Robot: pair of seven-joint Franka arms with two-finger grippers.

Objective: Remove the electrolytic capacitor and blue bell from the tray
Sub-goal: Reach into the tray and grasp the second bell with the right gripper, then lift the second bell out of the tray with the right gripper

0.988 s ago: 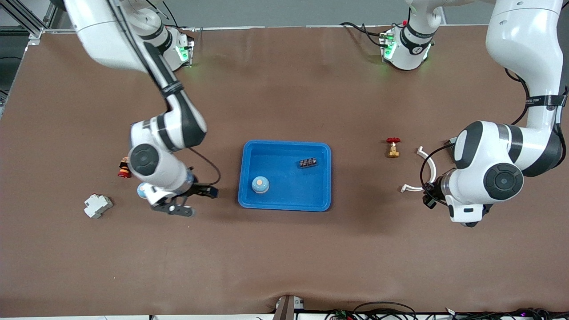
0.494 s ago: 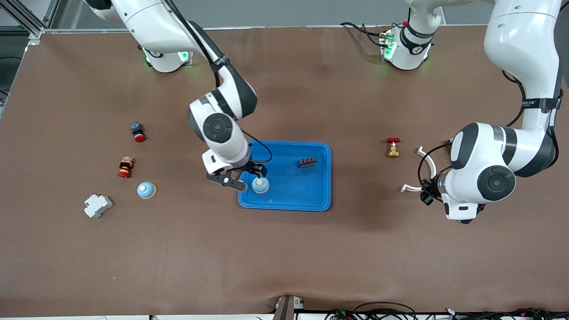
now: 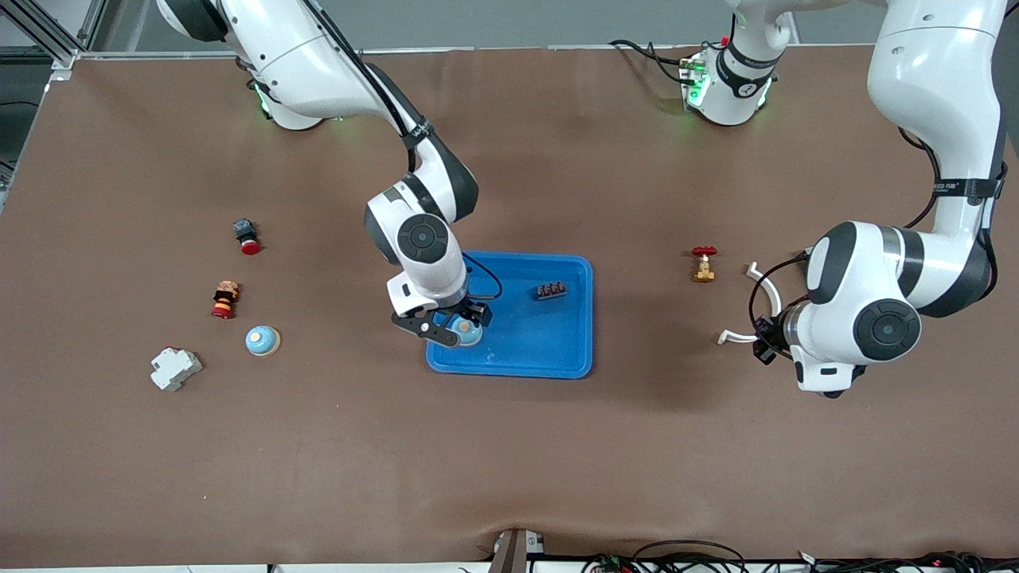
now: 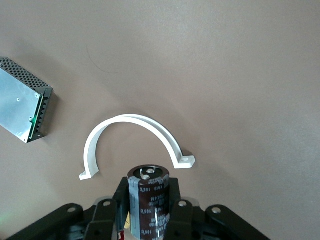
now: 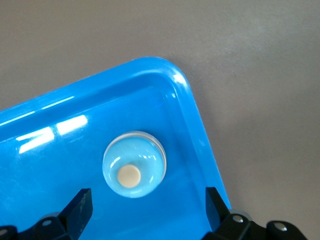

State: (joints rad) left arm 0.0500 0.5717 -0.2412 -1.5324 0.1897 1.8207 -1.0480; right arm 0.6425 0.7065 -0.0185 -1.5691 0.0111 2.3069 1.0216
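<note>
I should lower my right gripper about 4 cm toward the light-blue bell (image 3: 470, 335) (image 5: 134, 164) in the tray before I close it. My fingers don't reach the bell yet.
A light-blue bell (image 3: 470, 335) with a cream button sits in the blue tray (image 3: 509, 257), near the corner closest to the front camera at the right arm's end. My right gripper (image 3: 452, 328) is open just above it. In the right wrist view the bell (image 5: 134, 164) lies between and ahead of the spread fingers (image 5: 80, 209), untouched, inside the tray (image 5: 186, 95). My left gripper (image 3: 766, 348) hovers over the table toward the left arm's end. It is shut on a dark brown capacitor (image 4: 149, 197), held level.
A second bell (image 3: 262, 341), a white breaker (image 3: 175, 368), a red-orange stack (image 3: 224, 299) and a red button (image 3: 247, 234) lie toward the right arm's end. A black terminal block (image 3: 551, 291) lies in the tray. A red-handled valve (image 3: 704, 264) and a white arc clamp (image 4: 135, 142) lie by the left gripper, and a metal box (image 4: 25, 107) beside it.
My right arm swung from beside the bell on the table over to the tray and now sits above the bell there, open. The left arm shifted only slightly.
</note>
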